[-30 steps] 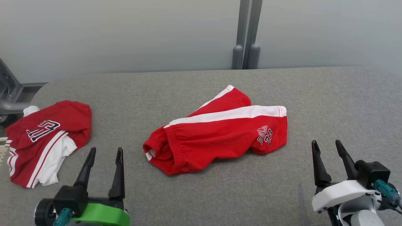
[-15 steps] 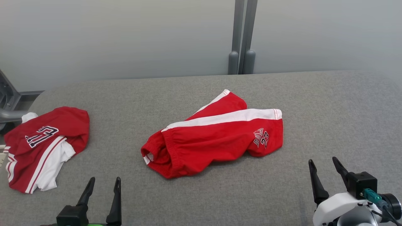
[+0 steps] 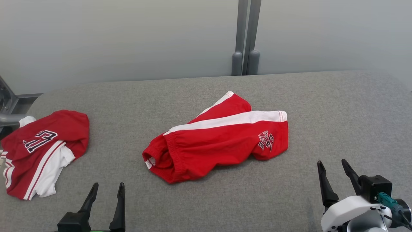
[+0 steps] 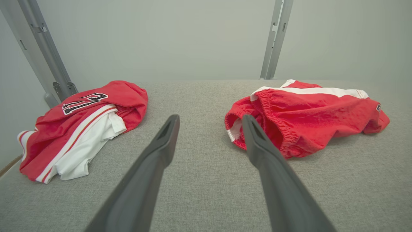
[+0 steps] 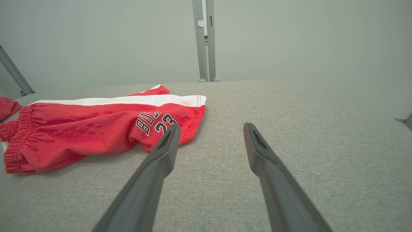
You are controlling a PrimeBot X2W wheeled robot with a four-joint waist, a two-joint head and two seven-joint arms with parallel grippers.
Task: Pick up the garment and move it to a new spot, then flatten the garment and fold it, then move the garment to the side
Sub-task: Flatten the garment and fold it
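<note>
My left gripper grips the garment at the waistband end of its white stripe (image 3: 168,132) next, since the garment's open waist (image 3: 161,156) stands up off the table.
The garment, a pair of red shorts (image 3: 219,145) with a white side stripe and a "23" print, lies crumpled in the middle of the grey padded table (image 3: 338,106). My left gripper (image 3: 108,185) is open and empty at the near left, with the shorts' waistband (image 4: 273,109) ahead and to its right. My right gripper (image 3: 331,162) is open and empty at the near right. In the right wrist view the shorts' printed leg end (image 5: 161,122) lies just beyond the left finger of the right gripper (image 5: 211,126), apart from it.
A second red and white garment, a jersey (image 3: 42,148) with a dark number, lies bunched at the table's left end. Grey posts (image 3: 243,38) stand behind the far edge against a pale wall. A metal frame (image 3: 6,103) sits at the far left.
The head camera has shifted slightly. Both grippers sit lower in the head view, nearer the table's front edge, still open. The shorts and jersey lie as before.
</note>
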